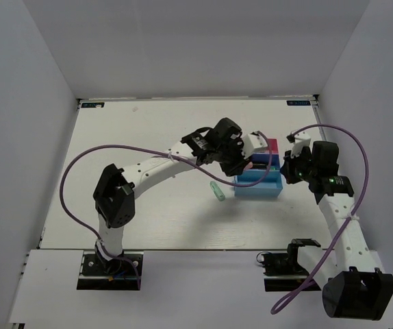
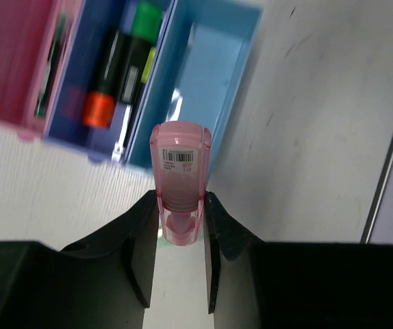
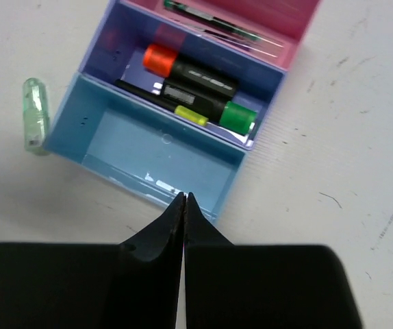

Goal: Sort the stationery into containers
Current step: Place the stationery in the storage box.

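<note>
I need to move the marker farther in with my left gripper first, because if I opened now, the pink marker [image 2: 179, 179] would end at the light blue tray's near rim, mostly hanging outside.
My left gripper [image 2: 181, 219] is shut on a pink stubby marker [image 2: 179, 179] and holds it above the near end of the light blue tray [image 2: 213, 82], which is empty. The dark blue tray [image 3: 121, 48] holds an orange-black marker [image 3: 186, 68], a marker with a green cap [image 3: 236, 116] and a thin dark pen. The magenta tray [image 3: 285, 14] holds thin dark pens. A pale green marker [image 1: 216, 191] lies on the table left of the trays; it also shows in the right wrist view [image 3: 35, 113]. My right gripper [image 3: 184, 199] is shut and empty, just off the light blue tray's edge.
The three joined trays [image 1: 259, 177] stand right of the table's middle. White walls enclose the table on the left, back and right. A purple cable loops over each arm.
</note>
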Motion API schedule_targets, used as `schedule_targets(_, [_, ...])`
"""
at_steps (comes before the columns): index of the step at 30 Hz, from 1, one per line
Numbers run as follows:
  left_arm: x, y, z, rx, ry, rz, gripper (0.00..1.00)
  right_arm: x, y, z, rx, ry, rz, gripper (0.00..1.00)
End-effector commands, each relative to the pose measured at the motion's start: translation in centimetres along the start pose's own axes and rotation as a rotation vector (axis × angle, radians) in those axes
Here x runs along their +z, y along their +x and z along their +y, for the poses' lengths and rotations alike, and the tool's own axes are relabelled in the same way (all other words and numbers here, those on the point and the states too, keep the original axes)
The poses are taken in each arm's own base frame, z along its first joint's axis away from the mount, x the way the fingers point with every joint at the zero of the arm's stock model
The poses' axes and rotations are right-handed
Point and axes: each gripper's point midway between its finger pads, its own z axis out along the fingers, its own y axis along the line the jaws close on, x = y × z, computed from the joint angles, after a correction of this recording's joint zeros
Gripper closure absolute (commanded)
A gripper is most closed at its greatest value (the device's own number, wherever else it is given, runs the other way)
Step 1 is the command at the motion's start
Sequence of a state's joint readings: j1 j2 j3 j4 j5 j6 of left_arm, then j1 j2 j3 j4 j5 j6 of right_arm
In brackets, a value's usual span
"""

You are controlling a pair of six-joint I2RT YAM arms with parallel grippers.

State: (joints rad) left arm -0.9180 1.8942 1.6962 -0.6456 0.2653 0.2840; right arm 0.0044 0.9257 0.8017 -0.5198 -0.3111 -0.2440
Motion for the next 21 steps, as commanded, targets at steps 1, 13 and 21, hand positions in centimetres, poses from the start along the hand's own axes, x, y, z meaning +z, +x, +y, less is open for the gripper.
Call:
schedule_targets(1, [1.0, -4.9, -1.5, 0.006, 0.086, -0.138, 0.99, -0.5, -0.9, -1.7, 0.007, 0.083, -0.051, 1.00])
schedule_targets(13, [7.1, -5.6, -0.7, -0.080, 0.108, -0.174, 0.56, -0.9, -0.8, -2.2, 0.018, 0.096, -0.070, 1.00])
schedule_targets(21, [8.0, -4.9, 0.2, -0.104, 0.078, -0.161, 0.40, -1.0, -0.7, -2.3, 0.025, 0.088, -0.074, 1.00])
